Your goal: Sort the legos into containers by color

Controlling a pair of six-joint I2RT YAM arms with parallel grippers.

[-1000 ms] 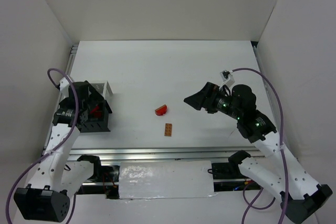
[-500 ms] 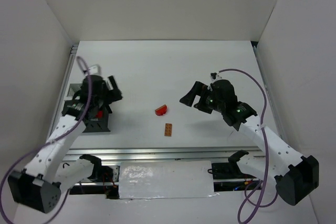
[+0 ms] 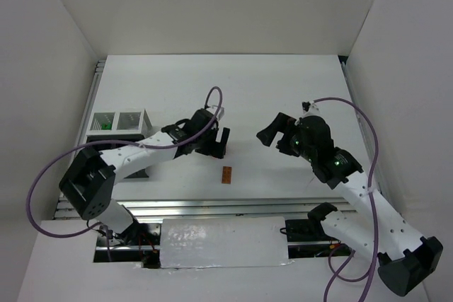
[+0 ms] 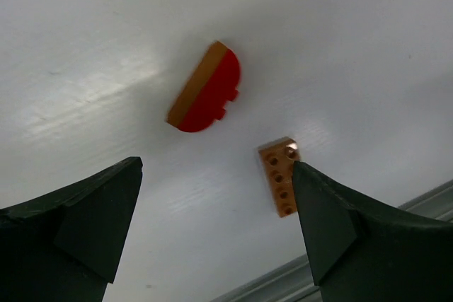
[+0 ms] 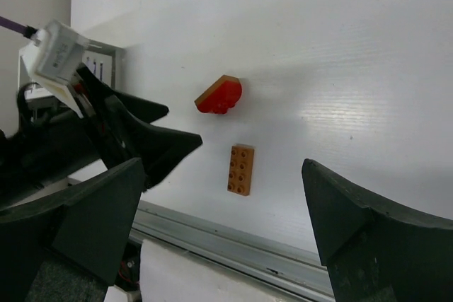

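Note:
The orange-brown brick has long sides for my left gripper to grab next. One end will then stay free to go into the container for the brick's color.
A red half-round lego (image 4: 205,90) with an orange-brown layer lies on the white table just beyond my left gripper (image 4: 216,167), which is open and empty. An orange-brown brick (image 4: 279,178) lies flat beside that gripper's right finger. From above, my left gripper (image 3: 212,141) hovers over the red lego and hides it; the orange-brown brick (image 3: 226,175) lies just in front of it. My right gripper (image 3: 269,134) hangs open and empty to the right, facing the red lego (image 5: 221,95) and the brick (image 5: 241,169). Two white containers (image 3: 117,121) stand at the far left.
A small green piece shows inside the left white container (image 3: 104,124). The left arm's forearm (image 3: 141,155) stretches across the spot in front of the white bins and covers what stands there. A metal rail (image 3: 212,205) runs along the near table edge.
My left arm has swung from the containers at the left to the table's middle, over the red lego. My right gripper has shifted slightly right. Both legos stayed put.

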